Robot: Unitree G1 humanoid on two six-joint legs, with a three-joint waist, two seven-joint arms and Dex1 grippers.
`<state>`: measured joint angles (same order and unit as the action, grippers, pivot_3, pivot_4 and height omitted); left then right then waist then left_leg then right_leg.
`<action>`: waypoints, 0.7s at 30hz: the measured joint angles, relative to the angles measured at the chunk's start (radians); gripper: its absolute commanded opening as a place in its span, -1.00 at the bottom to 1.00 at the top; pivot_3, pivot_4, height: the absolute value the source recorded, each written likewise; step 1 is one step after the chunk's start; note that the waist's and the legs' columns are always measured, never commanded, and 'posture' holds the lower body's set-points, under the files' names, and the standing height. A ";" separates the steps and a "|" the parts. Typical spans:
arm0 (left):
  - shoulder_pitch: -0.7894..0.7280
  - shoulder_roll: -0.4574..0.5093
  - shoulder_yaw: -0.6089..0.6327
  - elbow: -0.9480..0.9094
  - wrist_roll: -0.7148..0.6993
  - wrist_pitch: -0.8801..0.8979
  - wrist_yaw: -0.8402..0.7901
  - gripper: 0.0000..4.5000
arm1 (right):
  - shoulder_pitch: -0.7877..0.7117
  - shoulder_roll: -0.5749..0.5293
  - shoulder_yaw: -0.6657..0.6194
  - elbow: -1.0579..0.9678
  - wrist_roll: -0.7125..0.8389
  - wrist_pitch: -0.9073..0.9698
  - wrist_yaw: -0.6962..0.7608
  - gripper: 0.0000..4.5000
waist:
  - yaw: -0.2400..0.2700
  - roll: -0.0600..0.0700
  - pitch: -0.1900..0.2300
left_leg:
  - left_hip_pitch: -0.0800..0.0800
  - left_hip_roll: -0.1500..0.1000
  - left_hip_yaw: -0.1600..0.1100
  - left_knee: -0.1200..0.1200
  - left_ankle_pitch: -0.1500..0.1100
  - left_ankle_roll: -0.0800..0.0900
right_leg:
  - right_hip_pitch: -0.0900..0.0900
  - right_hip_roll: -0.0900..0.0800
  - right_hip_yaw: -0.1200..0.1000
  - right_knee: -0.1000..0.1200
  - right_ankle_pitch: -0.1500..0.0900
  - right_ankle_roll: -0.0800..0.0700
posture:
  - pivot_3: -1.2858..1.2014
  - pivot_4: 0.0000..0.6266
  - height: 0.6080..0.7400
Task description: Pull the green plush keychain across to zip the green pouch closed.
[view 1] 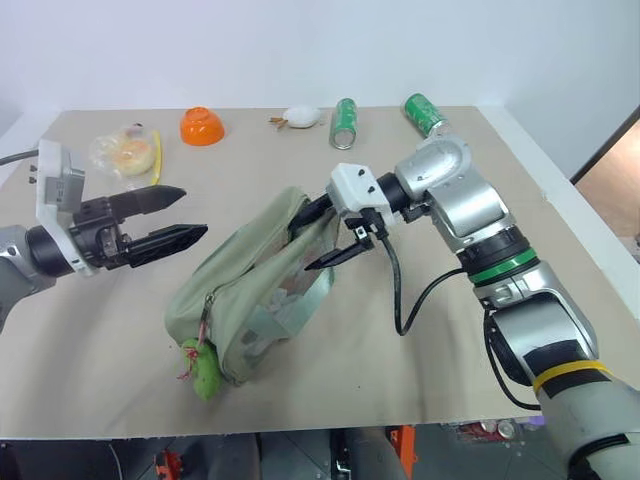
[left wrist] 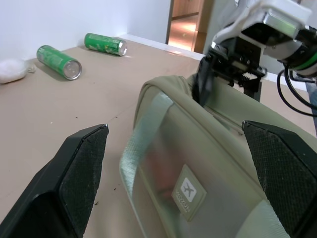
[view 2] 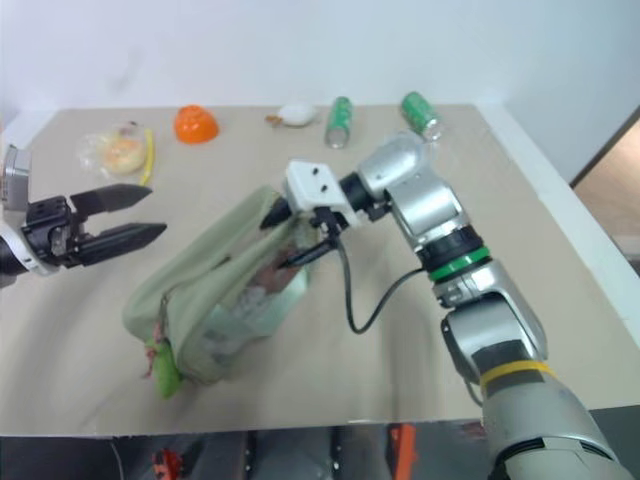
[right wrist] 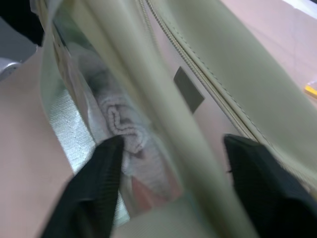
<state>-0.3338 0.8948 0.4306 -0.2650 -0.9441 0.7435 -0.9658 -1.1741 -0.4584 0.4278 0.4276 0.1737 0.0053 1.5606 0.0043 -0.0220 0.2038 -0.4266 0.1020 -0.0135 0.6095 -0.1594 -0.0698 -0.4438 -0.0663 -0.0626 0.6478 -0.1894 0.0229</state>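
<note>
My right gripper should next pinch the pouch at its soft end, which stands up beside the slack clear panel (view 1: 285,305), and hold the pouch by that raised fold (view 1: 318,232).
The green pouch (view 1: 255,285) lies slanted in the middle of the table, its clear side panel (left wrist: 163,163) facing the near right. The green plush keychain (view 1: 205,372) hangs at its near end, close to the table's front edge. My right gripper (view 1: 316,238) is at the pouch's far end. It is open, one finger over the top fabric and the other against the clear panel, with the end fold (right wrist: 163,124) between them. My left gripper (view 1: 196,212) hovers open to the left of the pouch, pointing at it, with nothing between its fingers (left wrist: 74,183).
Along the table's far edge are an orange bowl (view 1: 201,126), a crinkly clear bag with yellow contents (view 1: 125,153), a white lump (view 1: 301,117) and two green cans (view 1: 344,123) (view 1: 425,113). A black cable (view 1: 400,300) loops from my right wrist.
</note>
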 measured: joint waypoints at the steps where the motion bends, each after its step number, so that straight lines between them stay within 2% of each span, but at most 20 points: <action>1: 0.006 -0.004 0.000 -0.001 0.000 -0.001 0.003 1.00 | -0.003 0.001 0.001 0.011 -0.011 -0.020 0.001 -0.23 | 0.000 0.000 0.000 | 0.000 0.000 0.000 0.000 0.000 0.000 | 0.000 0.000 0.000 0.000 0.000 0.000 | 0.03 -0.52 1.00; 6: 0.014 -0.017 0.001 -0.001 0.001 -0.007 0.023 1.00 | -0.003 -0.014 0.005 0.035 -0.024 -0.072 0.003 -0.99 | 0.000 0.000 0.000 | 0.001 0.000 0.000 0.000 0.000 -0.001 | 0.000 0.000 0.000 0.000 0.000 0.000 | 0.03 -0.52 1.00; 17: 0.015 -0.089 0.014 0.013 -0.009 -0.032 0.068 1.00 | -0.044 -0.040 -0.012 0.107 -0.053 -0.091 -0.003 -0.99 | 0.001 0.000 0.000 | 0.002 0.000 0.001 0.001 0.001 -0.002 | 0.001 0.001 0.004 0.000 0.002 -0.003 | 0.03 -0.52 1.00; 21: 0.016 -0.106 0.032 0.022 -0.019 -0.039 0.088 1.00 | -0.082 -0.107 -0.062 0.136 -0.051 -0.066 -0.005 -0.99 | 0.002 0.000 0.000 | 0.002 -0.001 0.003 0.001 0.001 -0.003 | 0.000 0.001 0.006 0.000 0.002 -0.003 | 0.03 -0.52 1.00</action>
<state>-0.3179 0.7883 0.4629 -0.2434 -0.9630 0.7044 -0.8782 -1.2563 -0.5652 0.3654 0.5632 0.1226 -0.0612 1.5553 0.0066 -0.0223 0.2040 -0.4249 0.1015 -0.0109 0.6107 -0.1579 -0.0725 -0.4439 -0.0649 -0.0562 0.6478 -0.1876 0.0200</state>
